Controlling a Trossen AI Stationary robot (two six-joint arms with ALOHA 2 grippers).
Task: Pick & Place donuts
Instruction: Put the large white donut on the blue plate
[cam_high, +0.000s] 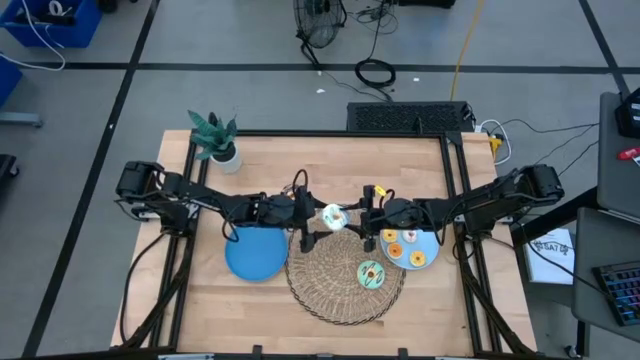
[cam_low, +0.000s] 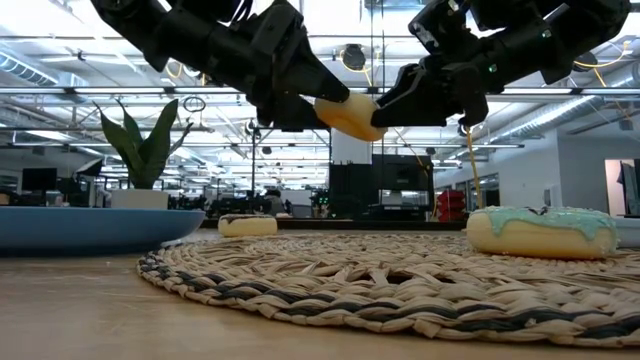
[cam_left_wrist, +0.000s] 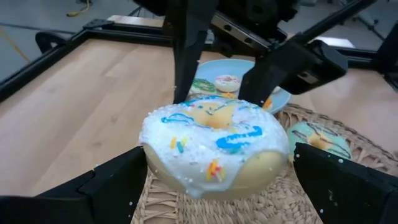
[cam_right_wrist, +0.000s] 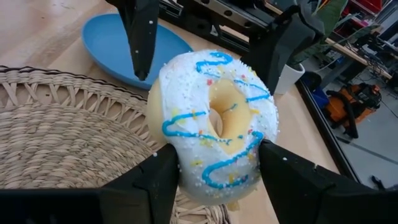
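The left gripper grabs the white-iced donut by its outer rim (cam_left_wrist: 163, 163) next, to place the donut on the blue plate.
A white-iced donut (cam_high: 333, 216) with blue squiggles and sprinkles hangs in the air over the far edge of the round wicker mat (cam_high: 330, 292), between my two grippers. My right gripper (cam_right_wrist: 217, 158) comes from the table's right and is shut on the donut (cam_right_wrist: 214, 118). My left gripper (cam_left_wrist: 217, 158) comes from the table's left and is open wide, one finger on each side of the same donut (cam_left_wrist: 214, 146); whether those fingers touch it I cannot tell. A green-iced donut (cam_high: 371, 273) lies flat on the mat. My right gripper pinches the white donut's outer rim (cam_right_wrist: 189, 165) between its two fingers, on two opposite sides. The fingers come almost level from the table's right, slanting a little down. The donut is lifted clear of the mat, iced face up and somewhat tilted.
A blue plate (cam_high: 252, 258) lies left of the mat under my left arm. Another blue plate (cam_high: 432, 245) at the right holds several small donuts. A potted plant (cam_high: 215, 138) stands at the far left. The green donut (cam_low: 540, 230) lies near the mat's right side.
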